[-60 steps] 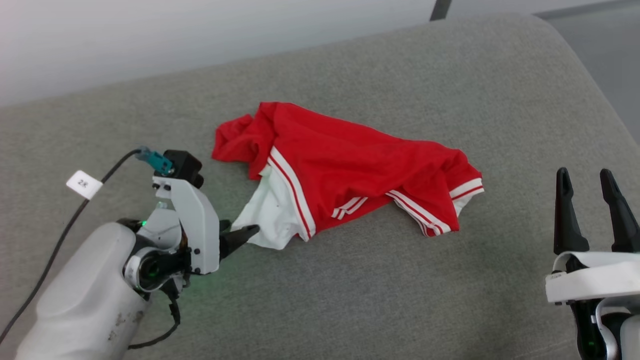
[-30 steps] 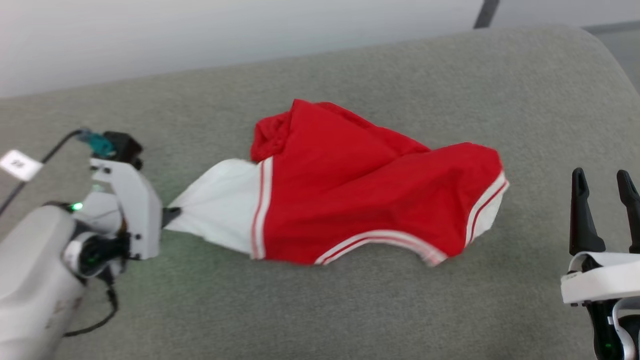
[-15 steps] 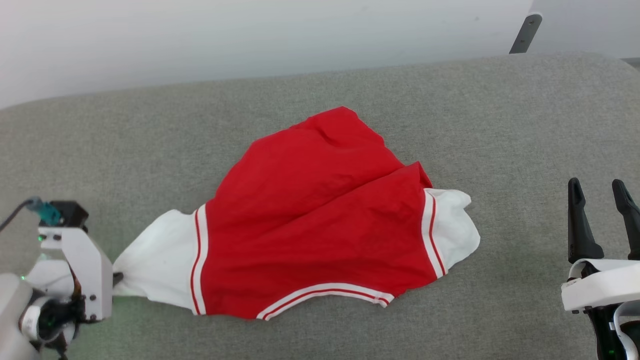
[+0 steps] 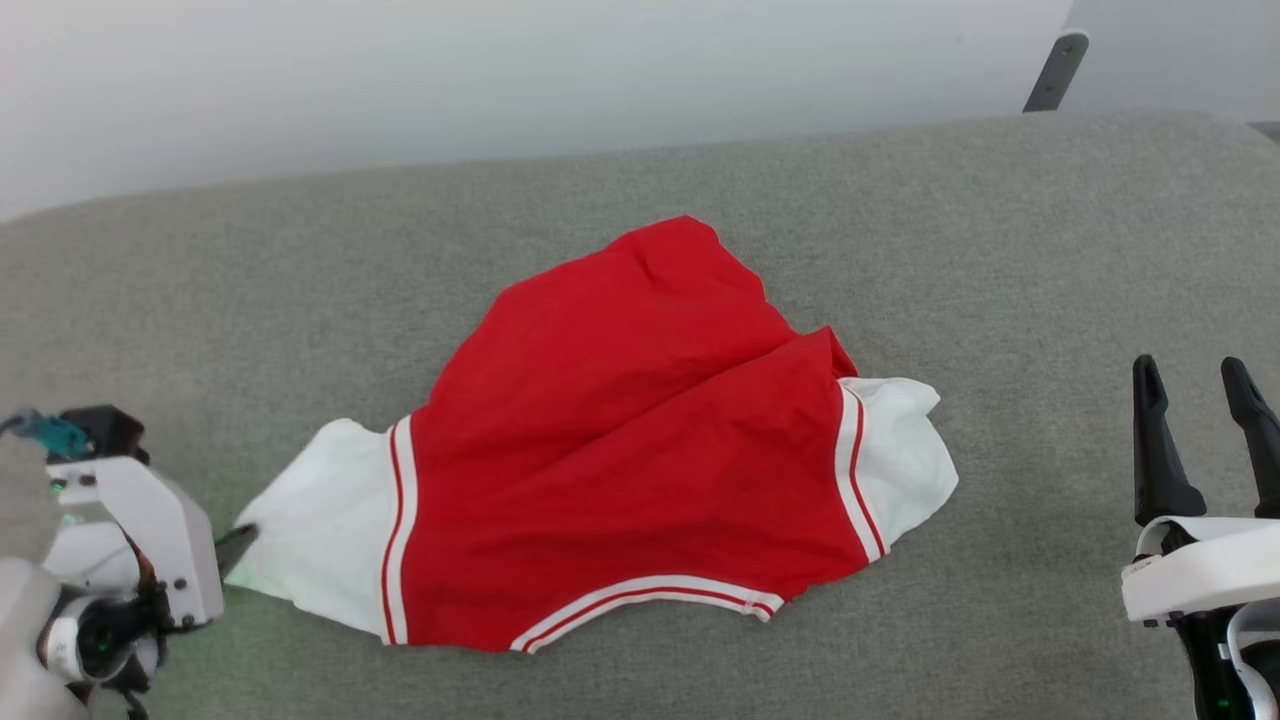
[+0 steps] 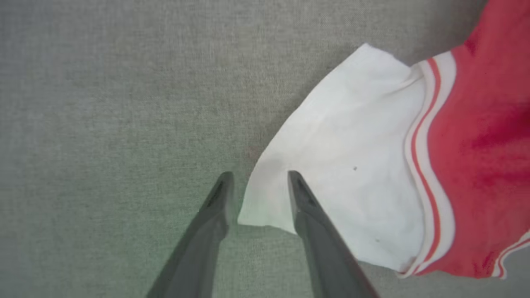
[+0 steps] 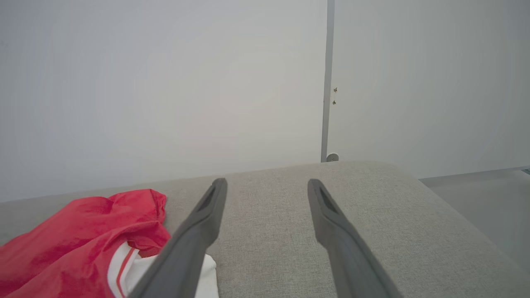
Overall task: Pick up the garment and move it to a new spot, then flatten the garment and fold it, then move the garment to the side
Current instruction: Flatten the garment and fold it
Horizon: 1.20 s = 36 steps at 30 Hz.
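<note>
The red shirt [image 4: 624, 456] needs to move to a new spot, so my right gripper should grab the shirt by its white sleeve end [image 4: 926, 462] next.
The garment [image 4: 640, 450], a red shirt with white sleeves and striped trim, lies spread on the grey cushion [image 4: 1000, 250], one sleeve pointing left and one right. My left gripper [image 4: 240, 548] sits low at the tip of the left sleeve. In the left wrist view its fingers [image 5: 259, 177] stand apart, and the white sleeve corner of the garment [image 5: 364, 145] lies slack between them on the cushion. My right gripper [image 4: 1192, 375] is open and holds nothing, to the right of the shirt. The right wrist view has those fingers [image 6: 267, 184] above the cushion, with the garment [image 6: 83, 231] at lower left.
A pale wall runs behind the cushion, with a dark post [image 4: 1047, 70] at the far right. The cushion's rounded right end drops to grey floor [image 6: 488, 194]. Bare cushion lies in front of the shirt and on both sides of it.
My left gripper pulled the left sleeve out leftward and the shirt spread flatter. Its fingers have since parted and let go of the sleeve corner. The right gripper kept still.
</note>
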{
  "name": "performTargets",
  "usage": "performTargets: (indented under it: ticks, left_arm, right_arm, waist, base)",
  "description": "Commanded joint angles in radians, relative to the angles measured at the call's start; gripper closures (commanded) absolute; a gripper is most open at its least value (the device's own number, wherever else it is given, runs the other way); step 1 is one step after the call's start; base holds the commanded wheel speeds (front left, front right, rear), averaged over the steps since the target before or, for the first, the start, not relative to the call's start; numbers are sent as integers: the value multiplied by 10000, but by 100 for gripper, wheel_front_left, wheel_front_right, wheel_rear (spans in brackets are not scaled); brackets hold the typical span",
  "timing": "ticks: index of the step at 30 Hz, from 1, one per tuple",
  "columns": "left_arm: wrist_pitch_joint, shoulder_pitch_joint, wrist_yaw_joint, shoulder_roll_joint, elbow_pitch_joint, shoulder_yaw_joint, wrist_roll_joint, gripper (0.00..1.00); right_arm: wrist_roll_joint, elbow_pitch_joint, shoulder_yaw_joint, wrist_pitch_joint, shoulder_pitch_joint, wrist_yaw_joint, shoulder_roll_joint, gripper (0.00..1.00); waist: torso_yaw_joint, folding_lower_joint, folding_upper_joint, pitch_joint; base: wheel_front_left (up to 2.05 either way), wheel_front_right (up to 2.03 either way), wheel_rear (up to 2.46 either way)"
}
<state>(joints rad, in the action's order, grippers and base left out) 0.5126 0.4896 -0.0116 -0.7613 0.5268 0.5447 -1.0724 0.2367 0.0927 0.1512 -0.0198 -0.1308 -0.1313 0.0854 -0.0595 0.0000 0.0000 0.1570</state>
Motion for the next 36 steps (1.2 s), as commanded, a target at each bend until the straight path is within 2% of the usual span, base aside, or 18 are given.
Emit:
performTargets:
  ticks: [1,10,22,27,28,29,30,33,36]
  left_arm:
    - [-86,95,42,-39,-123,-70,-59,0]
    - [148,30,-23,-146,-680,74,26,0]
    - [674,217,133,40,637,506,136,0]
    - [213,464,563,451,1434,482,104,0]
    - [212,496,633,539,1619,507,81,8]
    - [305,528,693,620,1814,572,76,59]
    - [420,554,745,731,1988,596,-5,100]
    - [836,604,868,948,2362,759,-87,100]
    - [846,849,1031,956,2384,870,27,100]
  right_arm:
    - [-52,88,23,-5,162,9,-14,0]
    - [64,363,113,-119,297,9,101,0]
    - [183,882,117,-436,243,9,153,0]
    - [234,1007,163,-595,95,9,194,0]
    - [218,1033,173,-645,66,9,231,0]
    - [226,1053,176,-686,55,9,246,0]
    - [274,1081,170,-754,50,9,234,0]
    - [514,1035,-8,-1352,59,9,315,0]
    - [965,897,-264,-2520,58,9,488,0]
  waist:
    - [83,0,0,-140]
    - [198,0,0,-480]
    - [-160,0,0,-113]
    - [-270,0,0,172]
    - [-282,0,0,222]
    - [-290,0,0,269]
    - [-295,0,0,318]
    - [-287,0,0,433]
    - [-216,0,0,547]
  base:
    - [0,0,0]
    - [0,0,0]
    - [0,0,0]
    - [0,0,0]
    - [0,0,0]
    - [0,0,0]
    - [0,0,0]
    - [0,0,0]
    - [0,0,0]
